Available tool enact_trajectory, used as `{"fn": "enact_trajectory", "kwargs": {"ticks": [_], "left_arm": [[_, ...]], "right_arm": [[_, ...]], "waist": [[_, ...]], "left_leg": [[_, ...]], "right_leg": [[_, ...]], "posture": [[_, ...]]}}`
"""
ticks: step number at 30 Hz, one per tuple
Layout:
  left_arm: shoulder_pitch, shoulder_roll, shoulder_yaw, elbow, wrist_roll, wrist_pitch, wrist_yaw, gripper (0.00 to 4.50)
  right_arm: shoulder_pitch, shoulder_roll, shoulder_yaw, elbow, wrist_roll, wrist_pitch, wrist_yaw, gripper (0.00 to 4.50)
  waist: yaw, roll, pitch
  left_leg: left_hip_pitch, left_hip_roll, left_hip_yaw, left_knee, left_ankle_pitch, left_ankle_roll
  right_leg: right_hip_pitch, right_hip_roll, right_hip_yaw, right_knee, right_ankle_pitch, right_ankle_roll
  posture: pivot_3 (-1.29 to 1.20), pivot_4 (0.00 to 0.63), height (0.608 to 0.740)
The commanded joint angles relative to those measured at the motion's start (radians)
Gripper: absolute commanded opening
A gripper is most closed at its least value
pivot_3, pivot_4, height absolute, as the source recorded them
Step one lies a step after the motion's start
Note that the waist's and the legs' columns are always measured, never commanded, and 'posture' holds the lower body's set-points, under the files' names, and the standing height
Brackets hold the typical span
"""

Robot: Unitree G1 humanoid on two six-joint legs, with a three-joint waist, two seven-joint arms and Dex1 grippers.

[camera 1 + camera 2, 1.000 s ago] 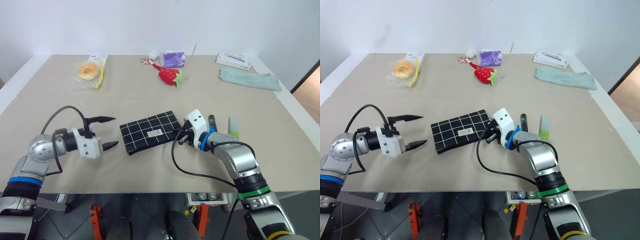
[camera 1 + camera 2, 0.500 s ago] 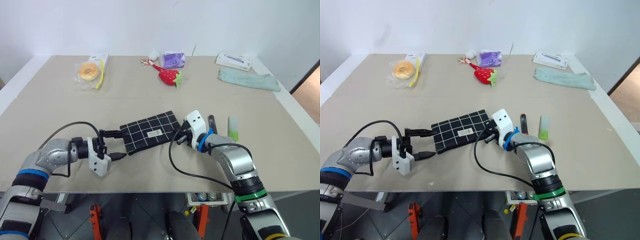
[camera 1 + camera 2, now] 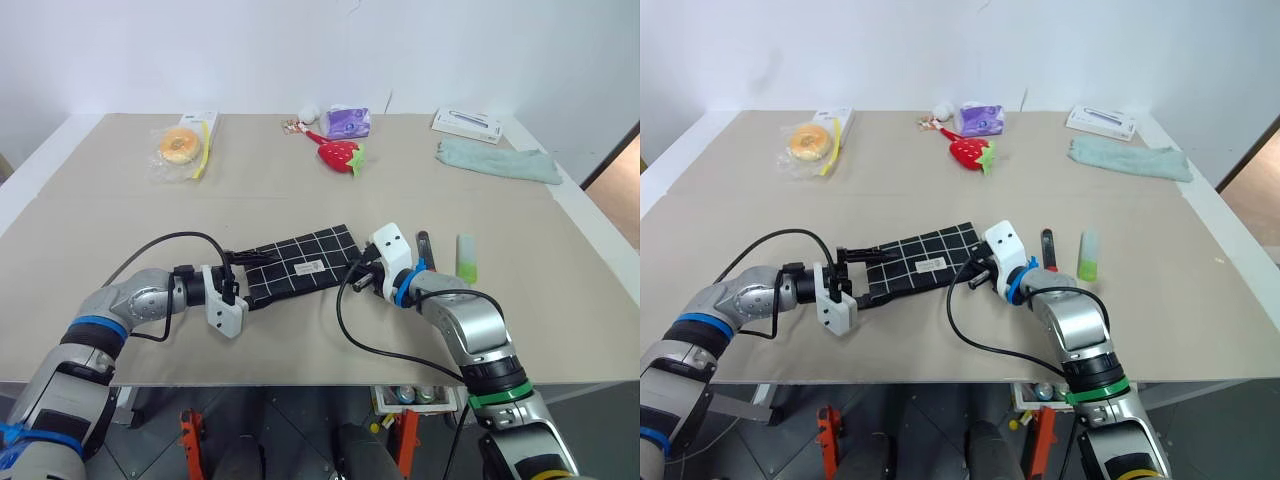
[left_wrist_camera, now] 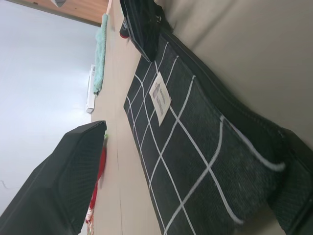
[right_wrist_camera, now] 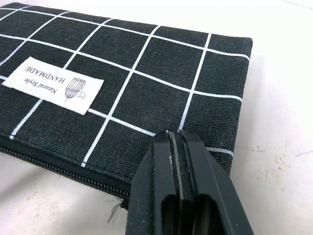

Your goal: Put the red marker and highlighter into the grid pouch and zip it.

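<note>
My left gripper is to grab the grid pouch by its short end edge point(image 3: 252, 288) next, because the grid pouch's cloth body point(image 3: 300, 262) is lying flat on the tabletop.
The grid pouch point(image 3: 300, 268) lies flat near the middle of the table, label up. My left gripper point(image 3: 250, 276) is open at the pouch's left end, one finger point(image 4: 73, 171) on each side of the fabric point(image 4: 195, 161). My right gripper point(image 3: 358, 280) is shut, its fingertips point(image 5: 176, 147) resting on the pouch's right corner by the zipper edge; the zipper pull is hidden there. The red marker point(image 3: 423, 245) lies just behind my right wrist, partly covered. The green highlighter point(image 3: 466, 256) lies to its right, apart from both grippers.
Along the far side of the table are a bagged donut point(image 3: 180, 143), a strawberry toy point(image 3: 340, 153), a purple packet point(image 3: 348, 120), a white box point(image 3: 467, 122) and a teal cloth point(image 3: 498, 158). The table's front edge runs just below both arms.
My left gripper has moved right across the table and now straddles the pouch's left end. The right gripper and the pouch have stayed where they were.
</note>
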Motion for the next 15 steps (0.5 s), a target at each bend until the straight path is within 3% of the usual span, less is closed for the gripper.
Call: {"fn": "enact_trajectory", "kwargs": {"ticks": [1, 7, 8, 15], "left_arm": [[-0.018, -0.006, -0.047, 0.033, 0.021, -0.001, 0.003, 3.21], [-0.041, -0.003, -0.075, 0.063, 0.018, -0.008, 0.014, 0.26], [-0.045, -0.005, -0.078, 0.066, 0.016, -0.008, 0.012, 0.05], [-0.053, -0.019, -0.094, 0.075, -0.053, 0.025, -0.054, 0.05]], "right_arm": [[0.019, 0.010, 0.015, -0.002, 0.000, 0.024, 0.001, 0.00], [0.021, 0.012, 0.013, -0.003, -0.002, 0.022, -0.001, 0.00], [0.022, 0.012, 0.012, -0.003, -0.002, 0.022, -0.001, 0.00], [0.028, 0.021, -0.033, -0.030, 0.016, -0.062, -0.001, 0.00]], "waist": [[0.000, 0.000, 0.000], [0.001, 0.003, -0.002], [0.001, 0.004, -0.003], [0.001, 0.005, -0.003]], "left_leg": [[0.000, 0.000, 0.000, 0.000, 0.000, 0.000], [0.001, 0.000, 0.000, 0.000, 0.000, 0.000], [0.002, 0.000, 0.000, 0.000, 0.000, 0.000], [0.008, 0.000, 0.000, -0.001, 0.000, 0.000]], "right_leg": [[0.000, 0.000, 0.000, 0.000, 0.000, 0.000], [0.001, 0.000, 0.000, 0.000, 0.000, 0.000], [0.002, 0.000, 0.000, 0.000, 0.000, 0.000], [0.007, 0.000, 0.000, -0.001, -0.001, 0.001]], "posture": [[0.00, 0.150, 0.739], [0.00, 0.150, 0.739], [0.00, 0.150, 0.739], [0.00, 0.150, 0.739]]}}
